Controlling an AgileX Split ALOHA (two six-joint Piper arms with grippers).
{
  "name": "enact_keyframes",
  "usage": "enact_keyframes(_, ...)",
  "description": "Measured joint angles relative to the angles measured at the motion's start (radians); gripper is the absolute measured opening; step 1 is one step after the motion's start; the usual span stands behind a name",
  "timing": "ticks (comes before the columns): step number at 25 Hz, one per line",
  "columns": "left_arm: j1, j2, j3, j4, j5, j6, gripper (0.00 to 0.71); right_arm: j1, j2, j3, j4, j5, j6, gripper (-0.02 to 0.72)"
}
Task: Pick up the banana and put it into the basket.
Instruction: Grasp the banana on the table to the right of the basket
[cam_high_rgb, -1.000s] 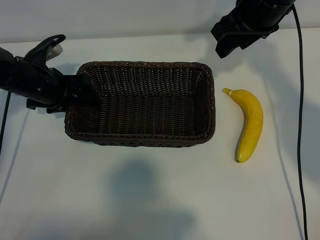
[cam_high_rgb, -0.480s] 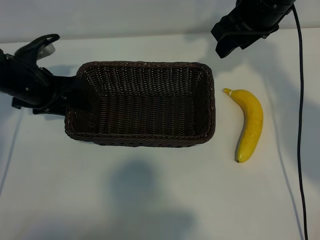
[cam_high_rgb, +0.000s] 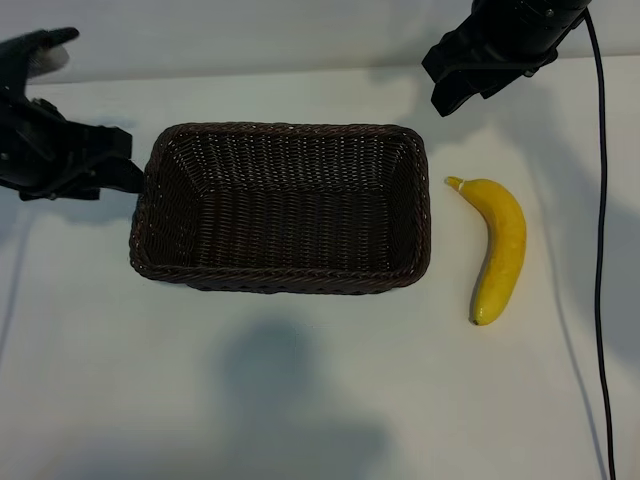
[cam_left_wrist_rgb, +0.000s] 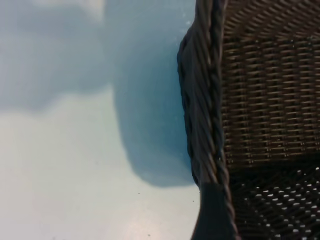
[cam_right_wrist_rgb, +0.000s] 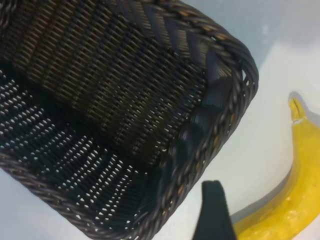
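Observation:
The banana is long and curved (cam_high_rgb: 497, 250), so my right gripper should next grab it around its middle (cam_high_rgb: 505, 241) to keep both ends balanced and put it into the basket.
The dark brown woven basket (cam_high_rgb: 280, 208) sits in the middle of the white table with nothing in it. The yellow banana (cam_high_rgb: 500, 248) lies on the table just right of it, stem tip toward the back, and also shows in the right wrist view as the banana (cam_right_wrist_rgb: 292, 200). My left gripper (cam_high_rgb: 118, 165) is at the basket's left end, outside the wall; one dark finger (cam_left_wrist_rgb: 212, 215) shows by the rim (cam_left_wrist_rgb: 210, 100). It is open and empty. My right gripper (cam_high_rgb: 448, 88) hangs above the table behind the banana, open, with one finger (cam_right_wrist_rgb: 214, 210) between basket corner and banana.
A black cable (cam_high_rgb: 601, 250) runs down the right side of the table, right of the banana. Bare white tabletop (cam_high_rgb: 300, 400) spreads in front of the basket, crossed by a soft shadow.
The left arm has drawn back to the left, from over the basket's left wall to just outside it. Basket, banana and right arm have not moved.

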Motion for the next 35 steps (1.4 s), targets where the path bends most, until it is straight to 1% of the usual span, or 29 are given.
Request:
enact_keyframes(5,0.000,-0.064,0.000,0.030,0.033,-0.010,0.547,0.000,0.000,0.000,0.000,0.000,0.000,0.524)
enact_keyframes(10,0.000,-0.123,0.000,0.028,0.067,-0.001,0.547,0.000,0.000,0.000,0.000,0.000,0.000,0.524)
enact_keyframes(12,0.000,-0.139,0.004,0.007,0.081,0.022,0.547,0.000,0.000,0.000,0.000,0.000,0.000,0.524)
enact_keyframes(17,0.000,-0.151,0.043,-0.067,0.087,0.092,0.547,0.000,0.000,0.000,0.000,0.000,0.000,0.524)
enact_keyframes(30,0.000,-0.156,0.051,-0.083,0.085,0.101,0.547,0.000,0.000,0.000,-0.002,0.000,0.015,0.524)
enact_keyframes(32,0.000,-0.156,0.051,-0.083,0.085,0.103,0.547,0.000,0.000,0.000,-0.015,0.000,0.018,0.524)
enact_keyframes(35,0.000,-0.156,0.051,-0.083,0.085,0.110,0.547,0.000,0.000,0.000,-0.084,0.001,0.048,0.526)
